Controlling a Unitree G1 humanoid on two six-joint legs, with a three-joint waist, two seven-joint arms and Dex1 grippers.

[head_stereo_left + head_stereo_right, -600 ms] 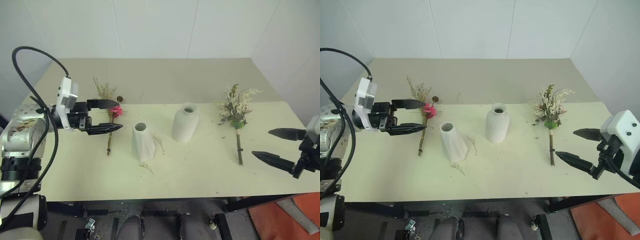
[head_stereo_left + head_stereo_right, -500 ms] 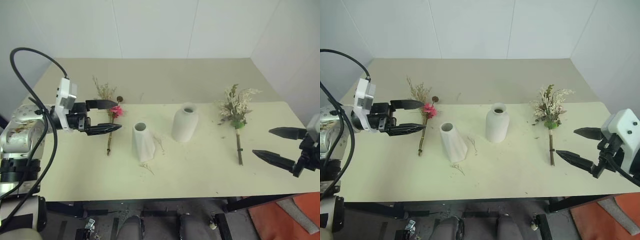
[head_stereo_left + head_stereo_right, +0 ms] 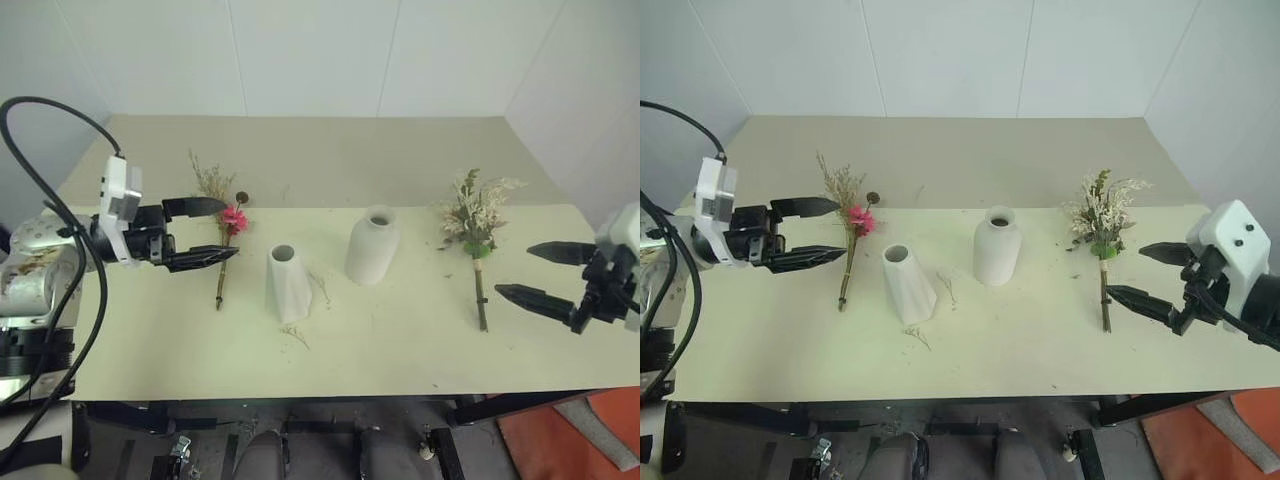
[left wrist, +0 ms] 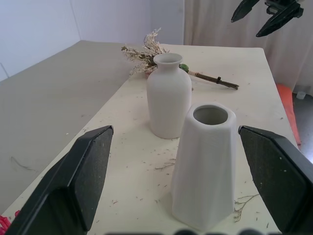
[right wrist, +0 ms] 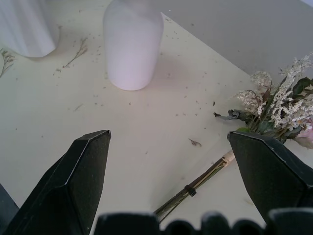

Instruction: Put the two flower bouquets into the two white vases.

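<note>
The bouquet's dry, brittle blossoms spread wide at its top, so my right gripper next needs to grab the cream-and-green bouquet by its wrapped stems.
The magenta-daisy bouquet (image 3: 225, 245) lies flat on the table's left part, its stem toward the front edge. My left gripper (image 3: 230, 228) hovers open just left of it, pointing right, with its tips near the flower head. The slim cone vase (image 3: 287, 283) and the rounder bottle vase (image 3: 369, 246) stand upright mid-table, and the left wrist view looks toward both. The cream-and-green bouquet (image 3: 476, 225) lies flat on the right. My right gripper (image 3: 514, 269) is open and empty just right of its stem (image 5: 195, 188).
Small dried sprigs and crumbs (image 3: 296, 335) are scattered on the pale table (image 3: 400, 340) around the vases. A white wall stands behind the table's back edge. An orange patch of floor (image 3: 560, 435) shows below the front right corner.
My right gripper has moved slightly inward, closer to the cream bouquet's stem. My left gripper has drawn slightly to the left. Both stay open; bouquets and vases have not moved.
</note>
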